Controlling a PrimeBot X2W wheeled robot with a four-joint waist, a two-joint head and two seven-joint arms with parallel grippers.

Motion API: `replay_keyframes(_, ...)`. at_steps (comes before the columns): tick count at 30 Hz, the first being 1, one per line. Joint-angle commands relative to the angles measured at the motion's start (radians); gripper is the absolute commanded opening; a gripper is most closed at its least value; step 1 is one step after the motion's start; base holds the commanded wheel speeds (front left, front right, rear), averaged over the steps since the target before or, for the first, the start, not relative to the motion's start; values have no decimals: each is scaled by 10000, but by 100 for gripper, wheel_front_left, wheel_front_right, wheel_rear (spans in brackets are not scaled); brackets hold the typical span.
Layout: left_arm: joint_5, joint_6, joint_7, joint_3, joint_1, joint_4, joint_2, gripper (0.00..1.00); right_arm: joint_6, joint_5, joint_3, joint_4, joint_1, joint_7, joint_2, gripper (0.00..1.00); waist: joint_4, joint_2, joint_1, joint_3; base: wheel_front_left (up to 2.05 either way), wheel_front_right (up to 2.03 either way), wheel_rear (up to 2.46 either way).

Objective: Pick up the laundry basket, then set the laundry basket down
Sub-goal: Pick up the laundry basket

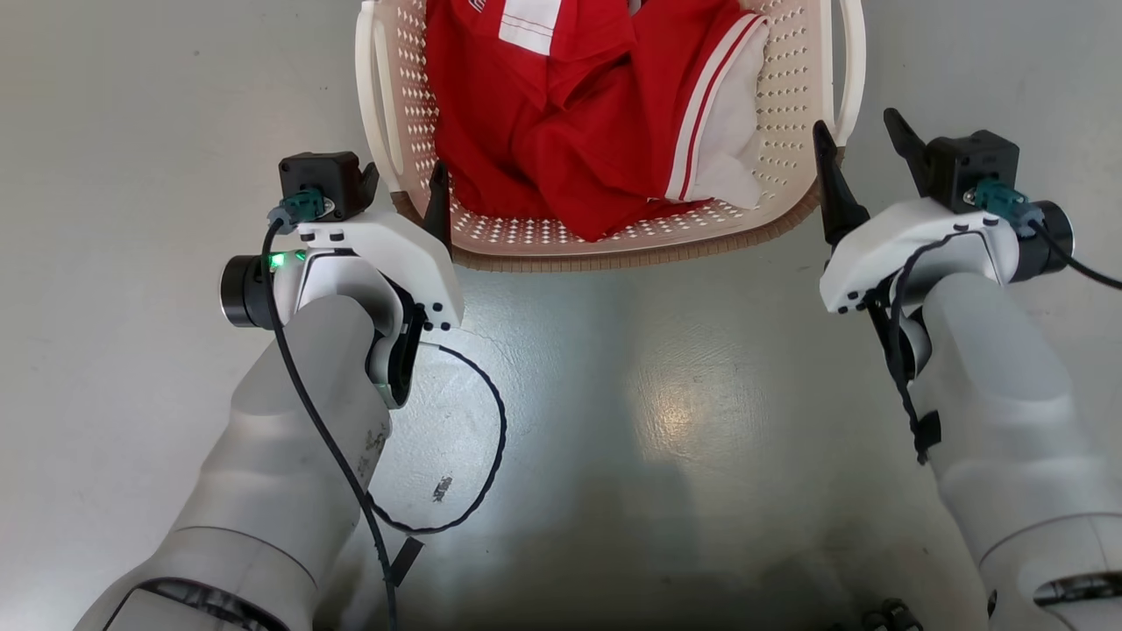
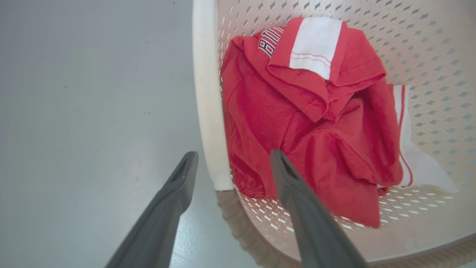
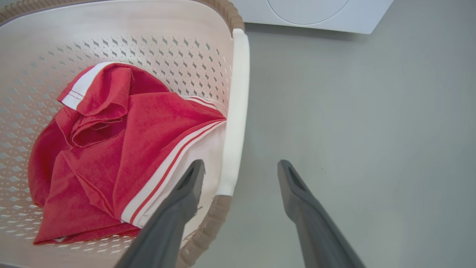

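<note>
The laundry basket [image 1: 614, 254] has to be lifted. My left gripper will grab it next by the white loop handle beside the garment's lettering [image 1: 479, 4].
The laundry basket [image 1: 614, 254] stands on the grey floor ahead of me, cream and perforated with a brown rim, holding a crumpled red and white garment [image 1: 578, 114]. My left gripper [image 1: 405, 175] is open at the basket's left near corner. In the left wrist view the left gripper [image 2: 232, 158] has the lower end of the white loop handle [image 2: 206, 93] between its fingers, untouched. My right gripper [image 1: 863, 153] is open at the right near corner. The right wrist view shows the right gripper [image 3: 241, 167] straddling the other handle [image 3: 236, 111], one finger inside the basket [image 3: 148, 48].
A white washing machine [image 3: 308, 11] stands beyond the basket, seen at the top of the right wrist view. Bare grey floor [image 1: 657, 421] spreads around the basket on the left, right and near sides. A black cable [image 1: 491, 438] loops beside my left forearm.
</note>
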Motion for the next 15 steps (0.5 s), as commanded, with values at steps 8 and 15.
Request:
replay_keyframes(8,-221,165,-62,-42,-130,196,208,100,60,362,367,459,-238,-138,141,100,-22,0,-1,-63,0,0,0)
replay_keyframes(15,-379,179,-62,-286,-259,517,208,100,60,547,506,644,-302,-138,141,100,-44,0,-1,-73,0,0,0)
